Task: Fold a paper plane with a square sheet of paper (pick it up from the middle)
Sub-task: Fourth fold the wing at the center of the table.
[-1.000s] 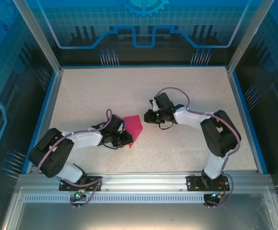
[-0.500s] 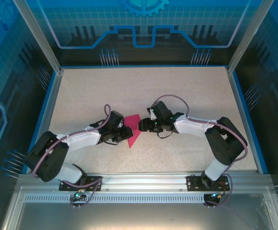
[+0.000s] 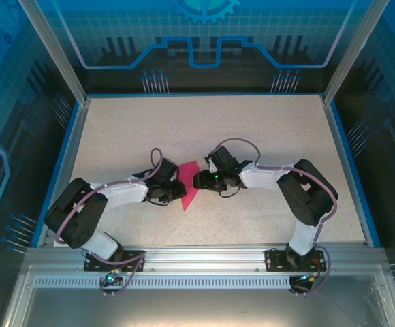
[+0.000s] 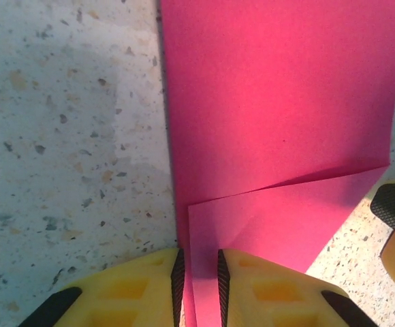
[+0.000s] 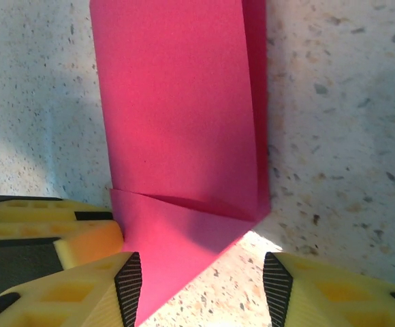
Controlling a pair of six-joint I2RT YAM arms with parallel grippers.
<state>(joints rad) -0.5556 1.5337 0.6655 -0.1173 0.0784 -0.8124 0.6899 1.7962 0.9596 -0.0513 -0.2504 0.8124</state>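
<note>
I need to grab the paper's flap by its slanted edge with my right gripper next. The point then stays free for my left gripper.
The square sheet of paper is magenta-pink and lies folded in layers on the speckled table, tapering to a point toward the near side. My left gripper meets it from the left. In the left wrist view its jaws stand a narrow gap apart, over a folded flap's edge of the paper. My right gripper comes in from the right. It stands open, astride the paper's lower corner, one pad over the flap and the other over bare table.
The speckled table is bounded by a blue rim and glass walls. An aluminium rail runs along the near edge by the arm bases. The two grippers sit almost finger to finger at the paper.
My right gripper has moved left up to the paper and opened. The left gripper has shifted slightly toward the back, and the paper now looks narrower and flatter.
</note>
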